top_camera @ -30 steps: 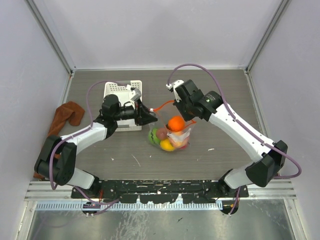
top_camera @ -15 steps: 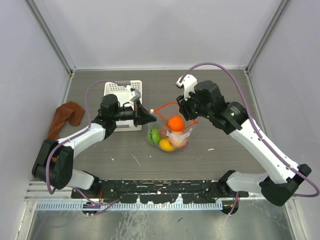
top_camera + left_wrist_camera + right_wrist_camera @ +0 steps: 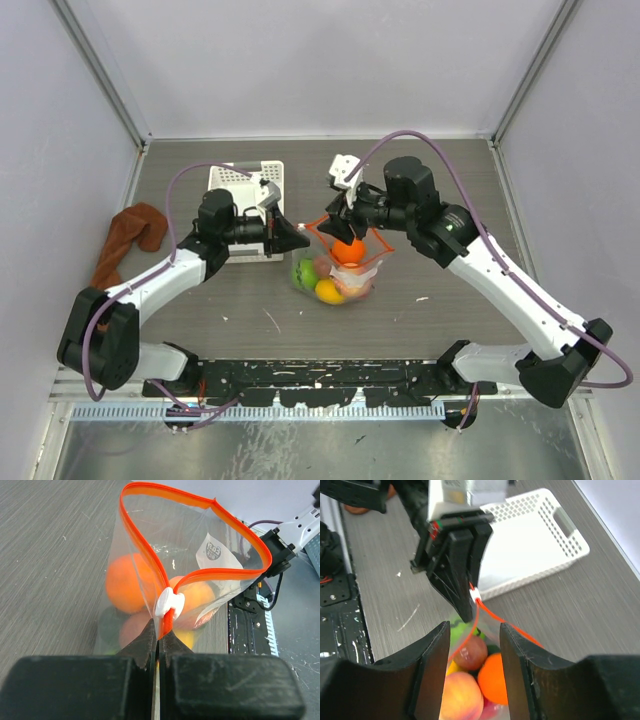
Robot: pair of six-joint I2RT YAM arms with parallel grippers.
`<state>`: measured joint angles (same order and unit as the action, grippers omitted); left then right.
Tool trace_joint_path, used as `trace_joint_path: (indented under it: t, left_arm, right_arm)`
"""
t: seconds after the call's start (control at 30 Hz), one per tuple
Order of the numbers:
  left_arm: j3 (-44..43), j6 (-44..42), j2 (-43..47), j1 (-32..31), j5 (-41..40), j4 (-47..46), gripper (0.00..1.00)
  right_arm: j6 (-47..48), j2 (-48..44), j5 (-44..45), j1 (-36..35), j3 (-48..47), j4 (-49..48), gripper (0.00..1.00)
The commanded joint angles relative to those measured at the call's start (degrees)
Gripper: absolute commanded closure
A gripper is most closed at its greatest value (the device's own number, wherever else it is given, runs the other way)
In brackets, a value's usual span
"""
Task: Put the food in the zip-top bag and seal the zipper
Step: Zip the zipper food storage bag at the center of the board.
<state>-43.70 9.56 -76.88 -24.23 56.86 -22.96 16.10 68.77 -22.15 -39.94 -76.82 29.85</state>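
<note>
I will next pinch the white tab at the zipper's end [image 3: 301, 228] [image 3: 475, 595] across its sides with my right gripper, to slide it and seal the bag.
The zip-top bag [image 3: 338, 272] stands on the table with its mouth open. It holds the food: an orange fruit [image 3: 127, 582], a peach one [image 3: 462, 697], a maroon one [image 3: 470, 652], a yellow one [image 3: 327, 291] and a green one [image 3: 304, 272]. The red-orange zipper [image 3: 170, 492] forms an open loop, with a white tab [image 3: 169, 602] at its end. My left gripper [image 3: 159, 630] is shut on the bag's edge just under the tab. My right gripper [image 3: 475, 627] is open above the bag's mouth, its fingers either side of the zipper next to the left gripper [image 3: 457, 565].
A white slotted basket [image 3: 240, 175] stands behind the left gripper and shows in the right wrist view [image 3: 530, 540]. A brown cloth [image 3: 125, 235] lies at the table's left edge. The arms' base rail [image 3: 320, 375] runs along the near edge.
My right gripper has swung left and now points at the left gripper over the bag's mouth. The bag's mouth has stayed open. My left gripper has just closed on the bag's edge.
</note>
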Motion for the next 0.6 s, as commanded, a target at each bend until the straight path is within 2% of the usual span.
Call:
trace_joint_path:
  t: [0.0,0.27,0.57]
  left_arm:
    - [-1.1,-1.7,2.5,0.3,1.7,-0.3,1.00]
    - [-1.2,-2.3,2.8,0.3,1.8,0.5,1.00]
    - [-1.3,-2.4,3.0,0.3,2.0,1.0,1.00]
  right_arm:
    - [3.8,2.4,-12.1,0.0,-0.1,-10.0,0.50]
    - [6.0,9.4,-17.5,0.0,-1.8,-10.9,0.51]
    - [7.3,14.2,-17.9,0.0,-3.9,-9.0,0.59]
